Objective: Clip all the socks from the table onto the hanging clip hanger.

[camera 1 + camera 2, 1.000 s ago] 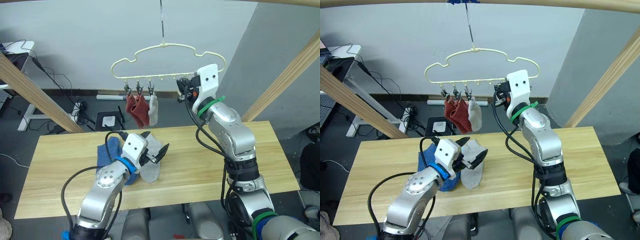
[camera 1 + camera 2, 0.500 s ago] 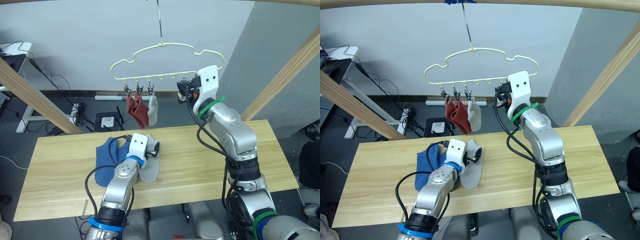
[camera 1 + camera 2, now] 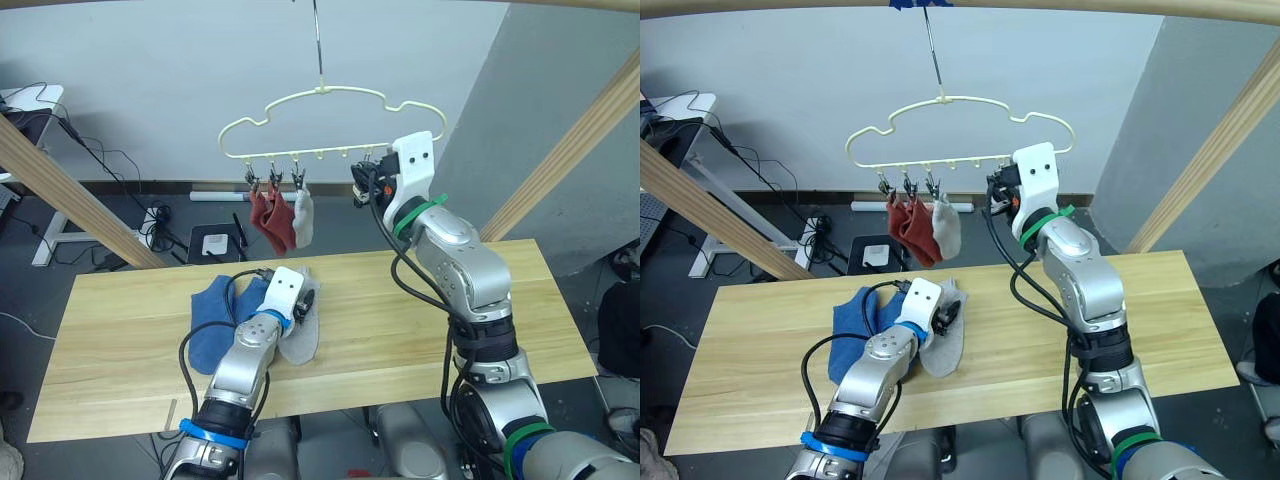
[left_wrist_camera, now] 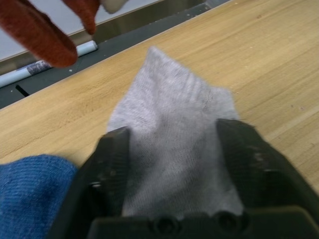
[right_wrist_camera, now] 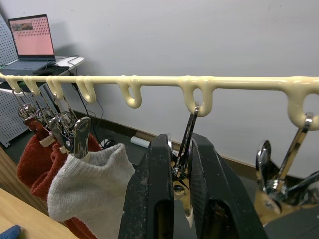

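The light grey sock's cuff (image 4: 187, 82) needs to stay free for the clip, so my left gripper should next grab that sock by its ankle part (image 4: 174, 134).
The pale yellow clip hanger (image 3: 320, 95) hangs above the far edge of the table (image 3: 420, 310). Two rust red socks (image 3: 266, 222) and a grey sock (image 3: 304, 218) hang from its left clips. On the table lie a heap of blue socks (image 3: 215, 322) and, to its right, a light grey sock (image 3: 300, 338). My left gripper (image 3: 308, 300) is down on that grey sock (image 4: 169, 94), open, one finger (image 4: 113, 149) on each side of the fabric. Up at the hanger, my right gripper (image 5: 180, 142) is shut on a metal clip (image 5: 185, 134) at the right end of the row.
Slanted wooden poles stand at the left (image 3: 70, 190) and right (image 3: 570, 150) of the table. Free clips (image 5: 276, 179) hang beside the held one. Behind the table are cables and a power strip (image 3: 215, 243) on the floor, and a laptop (image 5: 32, 37) on a side desk.
My left gripper has swung from above the grey sock, fingers spread, down onto it at the table. The right gripper has stayed on its clip.
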